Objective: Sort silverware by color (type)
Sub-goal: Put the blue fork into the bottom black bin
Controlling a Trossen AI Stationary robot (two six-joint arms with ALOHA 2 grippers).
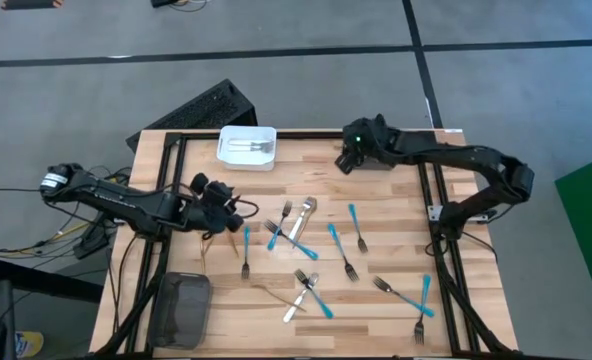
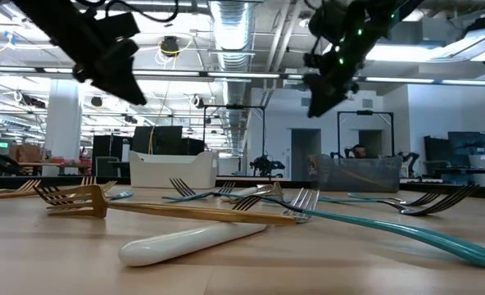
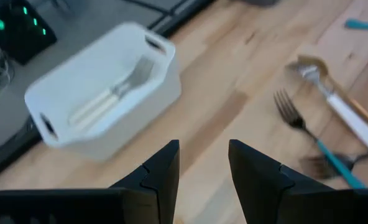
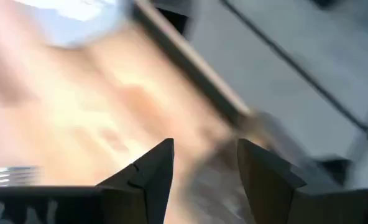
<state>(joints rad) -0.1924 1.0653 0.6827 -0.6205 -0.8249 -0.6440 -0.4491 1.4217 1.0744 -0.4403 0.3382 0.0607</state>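
Note:
My left gripper is going to grab the dark-tined fork with the blue handle (image 1: 274,239) by its metal neck next. The fork should then be sorted into the dark grey bin (image 1: 181,308).
Silverware lies scattered over the wooden table (image 1: 386,215): several blue-handled forks (image 1: 357,227), two white-handled pieces (image 1: 301,218) and several gold forks (image 2: 144,209). A white bin (image 1: 247,146) at the far edge holds white-handled forks (image 3: 109,93). My left gripper (image 3: 202,149) hovers open at the table's left side (image 1: 221,200), nothing between its fingers. My right gripper (image 4: 204,148) hangs open above the far right part of the table (image 1: 351,155), also with nothing between its fingers.
A dark grey bin (image 1: 181,308) stands at the near left corner. Black frame rails (image 1: 438,215) run along the table's left and right sides. A bulky black box (image 1: 206,108) lies on the floor beyond the far edge.

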